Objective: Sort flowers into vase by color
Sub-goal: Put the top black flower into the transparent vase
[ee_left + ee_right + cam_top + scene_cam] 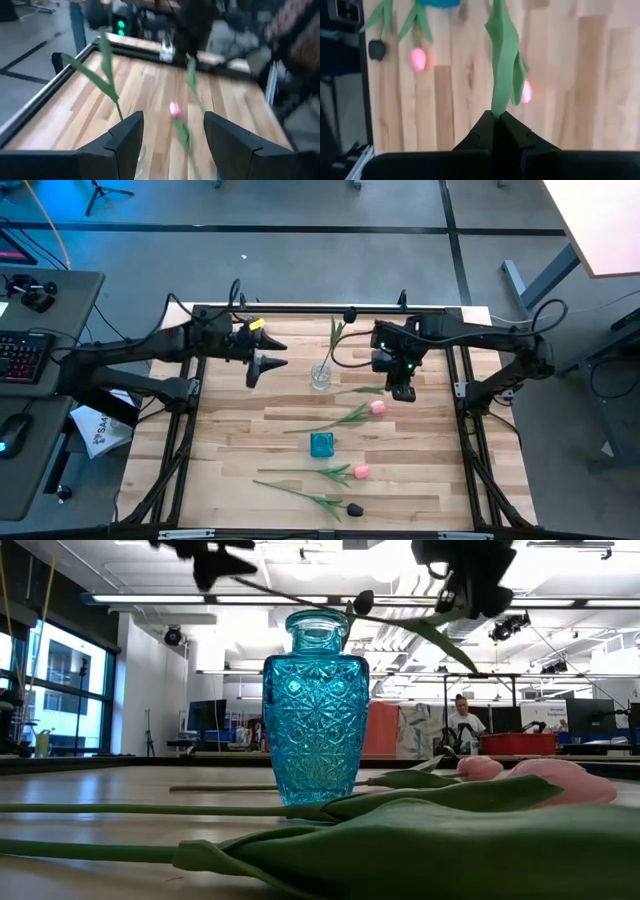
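My left gripper grabs the dark tulip by its green stem (199, 102) next, to get the dark tulip into the tulip's vase.
My right gripper (402, 392) is above the table's far right part, shut on a tulip. The tulip's green leaf (505, 60) reaches left from the fingers, and its stem (362, 602) shows high in the low view. My left gripper (280, 354) is open and empty, just left of a clear glass vase (320, 376). One green-stemmed flower (335, 335) stands in that vase. A blue glass vase (322, 444) stands mid-table. Two pink tulips (377, 407) (360, 471) and one dark tulip (355, 508) lie flat on the table. My right gripper pinches the tulip between its two shut fingers where stem and leaf meet (496, 111). The fingers come from above, pointing down. The flower is lifted clear of the table, and its leaf (440, 640) droops below the stem.
A black frame (330, 310) runs around the wooden table. The lying tulips' stems stretch toward the left across the near half. The blue vase stands between the two pink tulips. A desk with a keyboard (20, 355) stands off the table to the left.
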Available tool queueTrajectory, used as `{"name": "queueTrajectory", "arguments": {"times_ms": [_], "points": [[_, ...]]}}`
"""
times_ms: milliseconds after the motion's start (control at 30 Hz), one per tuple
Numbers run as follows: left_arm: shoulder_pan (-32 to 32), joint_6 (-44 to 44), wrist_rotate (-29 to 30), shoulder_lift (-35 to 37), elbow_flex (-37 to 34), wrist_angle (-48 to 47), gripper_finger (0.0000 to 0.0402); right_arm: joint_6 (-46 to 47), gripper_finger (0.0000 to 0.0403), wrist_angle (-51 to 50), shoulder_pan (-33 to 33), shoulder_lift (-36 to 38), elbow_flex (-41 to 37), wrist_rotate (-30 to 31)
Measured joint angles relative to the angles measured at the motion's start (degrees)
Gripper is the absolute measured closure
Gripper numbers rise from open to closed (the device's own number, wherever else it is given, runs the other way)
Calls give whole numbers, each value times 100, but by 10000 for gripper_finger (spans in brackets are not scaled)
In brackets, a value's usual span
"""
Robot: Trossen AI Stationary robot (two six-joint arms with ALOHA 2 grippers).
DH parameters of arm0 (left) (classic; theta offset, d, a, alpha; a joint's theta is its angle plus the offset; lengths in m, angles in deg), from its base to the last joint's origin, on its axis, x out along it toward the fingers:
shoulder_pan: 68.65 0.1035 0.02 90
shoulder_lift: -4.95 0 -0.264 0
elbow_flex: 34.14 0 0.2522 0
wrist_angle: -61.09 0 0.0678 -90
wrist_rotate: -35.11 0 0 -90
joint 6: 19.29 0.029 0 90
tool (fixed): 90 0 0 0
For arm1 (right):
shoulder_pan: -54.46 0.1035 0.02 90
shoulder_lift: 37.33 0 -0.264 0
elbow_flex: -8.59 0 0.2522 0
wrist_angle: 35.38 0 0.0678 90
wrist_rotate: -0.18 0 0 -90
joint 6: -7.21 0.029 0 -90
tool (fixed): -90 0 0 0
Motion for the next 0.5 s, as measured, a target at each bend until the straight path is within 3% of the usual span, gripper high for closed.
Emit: {"name": "queueTrajectory", "arguments": {"times_ms": [167,500], "points": [[-433,531,269,-466,1042,-1185,204,268,400,-49,85,-147,437,279],[-859,785,412,-1807,1968,-1689,204,42,400,-247,648,-1070,1304,1057]]}}
